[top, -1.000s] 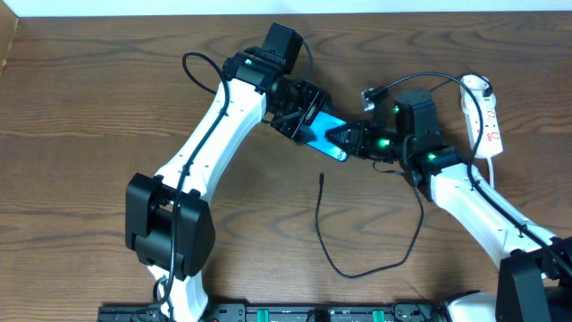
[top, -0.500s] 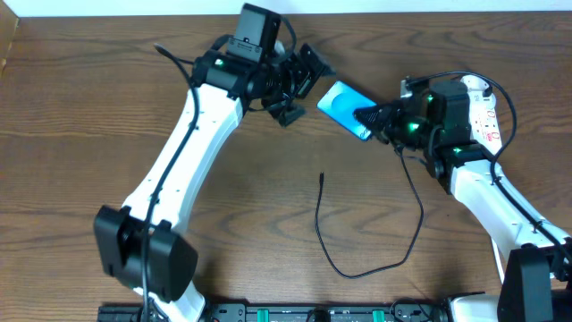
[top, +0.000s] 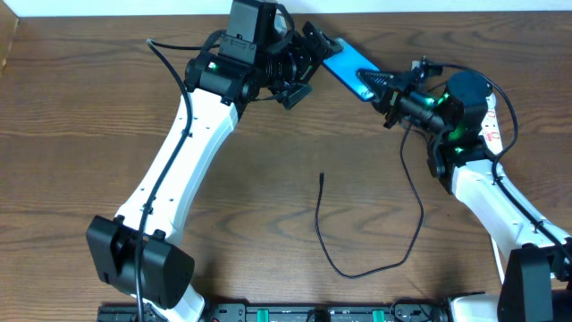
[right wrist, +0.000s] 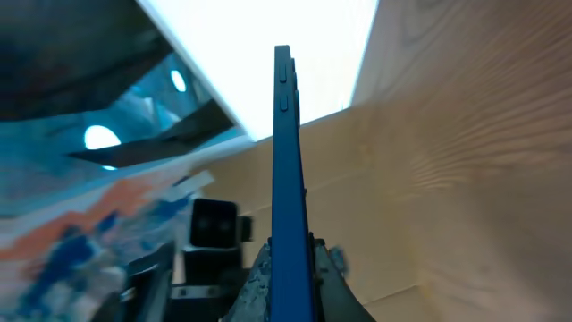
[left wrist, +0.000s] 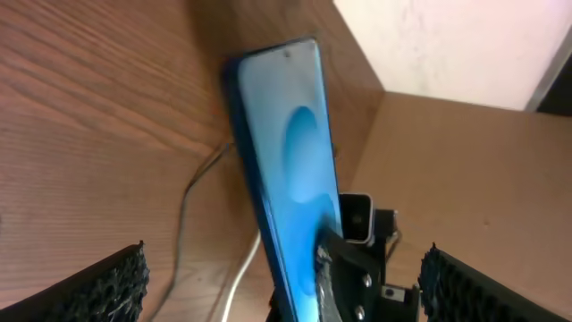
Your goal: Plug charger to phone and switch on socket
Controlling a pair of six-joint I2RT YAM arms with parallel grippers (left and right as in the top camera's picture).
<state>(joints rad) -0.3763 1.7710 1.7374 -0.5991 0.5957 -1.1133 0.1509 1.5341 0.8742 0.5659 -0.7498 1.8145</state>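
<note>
My left gripper grabs the phone by its loose end [top: 339, 56] next, opposite my right gripper. That leaves the phone's lower end clear to plug the charger [top: 322, 179].
The phone [top: 347, 65] has a bright blue screen and is lifted off the table near the far edge. My right gripper [top: 375, 87] is shut on its lower end. In the right wrist view the phone [right wrist: 286, 170] shows edge-on, clamped at my right gripper [right wrist: 288, 268]. My left gripper [top: 308, 67] stands open just left of the phone, touching nothing. Its fingers [left wrist: 100, 284] sit wide on both sides of the phone [left wrist: 286, 152]. The charger [top: 322, 179] lies loose mid-table, tip free. The socket [top: 494, 132] is partly hidden behind my right arm.
The charger's cable loops down to the front [top: 357, 273] and back up toward the right arm. The table's far edge [top: 134, 14] meets a white wall. A cardboard edge [top: 5, 45] stands at far left. Both arm bases sit along the front edge.
My left gripper opened and let go of the phone. My right gripper, still shut on it, carried it up and back toward the far edge. The left arm swung back too.
</note>
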